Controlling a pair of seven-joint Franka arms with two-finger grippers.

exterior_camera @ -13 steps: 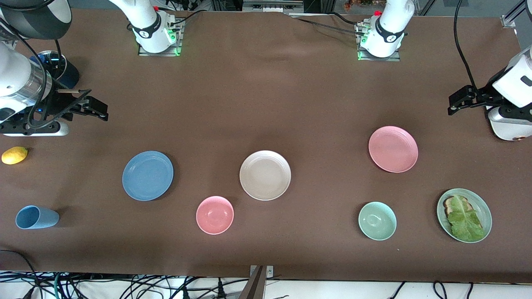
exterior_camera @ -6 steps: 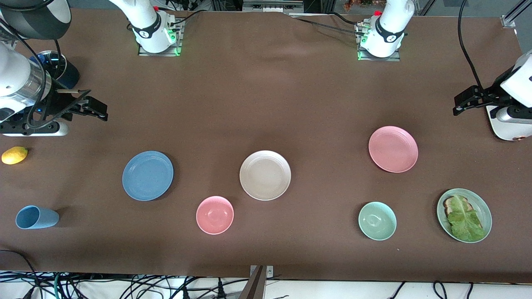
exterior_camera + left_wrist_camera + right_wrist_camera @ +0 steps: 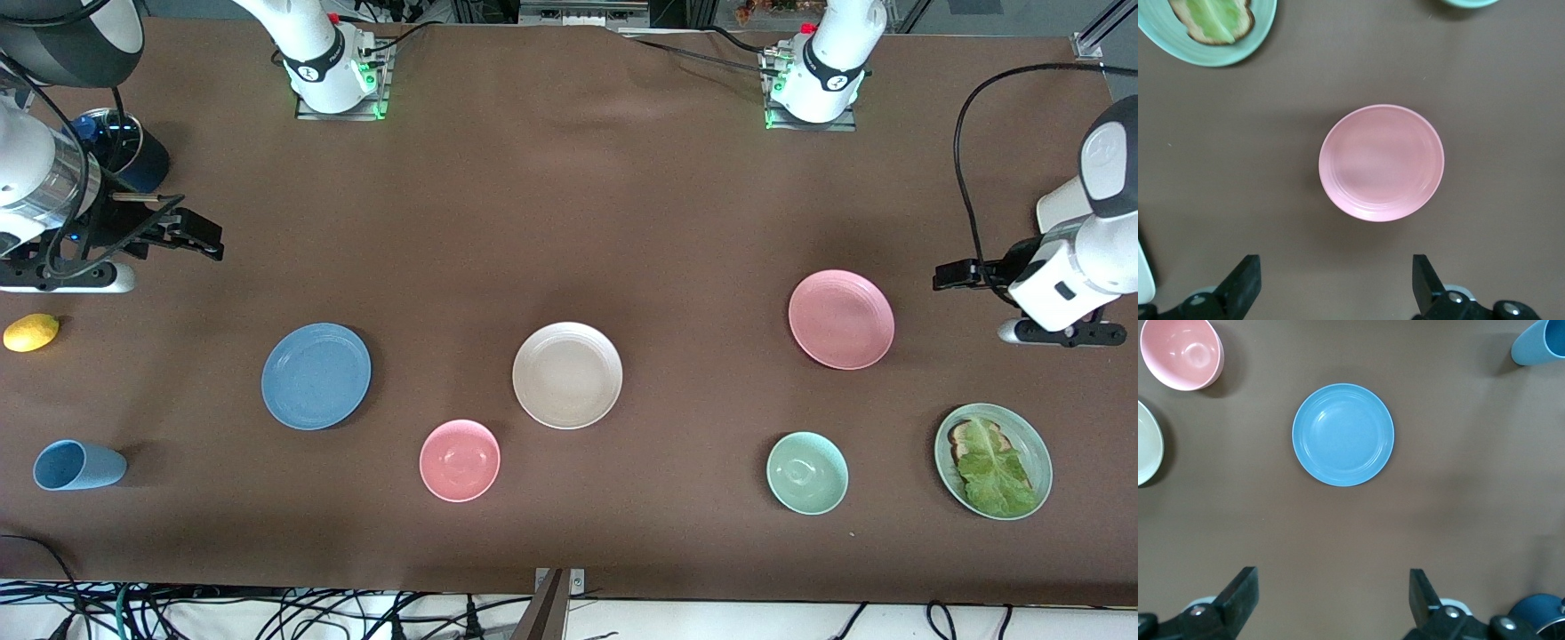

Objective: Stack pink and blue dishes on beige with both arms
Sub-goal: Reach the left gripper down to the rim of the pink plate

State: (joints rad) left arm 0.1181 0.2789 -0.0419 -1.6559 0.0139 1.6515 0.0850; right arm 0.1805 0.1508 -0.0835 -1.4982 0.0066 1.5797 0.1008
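I should grab the pink plate by its rim (image 3: 892,320) with my left gripper next. Then I can stack it on the beige plate (image 3: 567,375).
The pale pink plate (image 3: 841,319) lies flat toward the left arm's end of the table, and it fills the middle of the left wrist view (image 3: 1381,162). My left gripper (image 3: 949,276) hangs open over bare cloth beside that plate, holding nothing (image 3: 1336,287). The blue plate (image 3: 316,376) lies toward the right arm's end and shows whole in the right wrist view (image 3: 1343,434). My right gripper (image 3: 203,238) is open and empty over bare cloth, off the blue plate (image 3: 1333,600). Between the two plates lies the beige plate (image 3: 567,375), with nothing on it.
A pink bowl (image 3: 460,460) and a pale-green bowl (image 3: 807,473) sit nearer the front camera than the plates. A green plate (image 3: 1038,444) carries toast and lettuce. A lemon (image 3: 31,332) and an upright light-blue cup (image 3: 78,465) stand at the right arm's end.
The left arm has swung its wrist around and brought its gripper lower in the front view, closer to the pink plate. The right gripper has barely shifted. No dish has moved.
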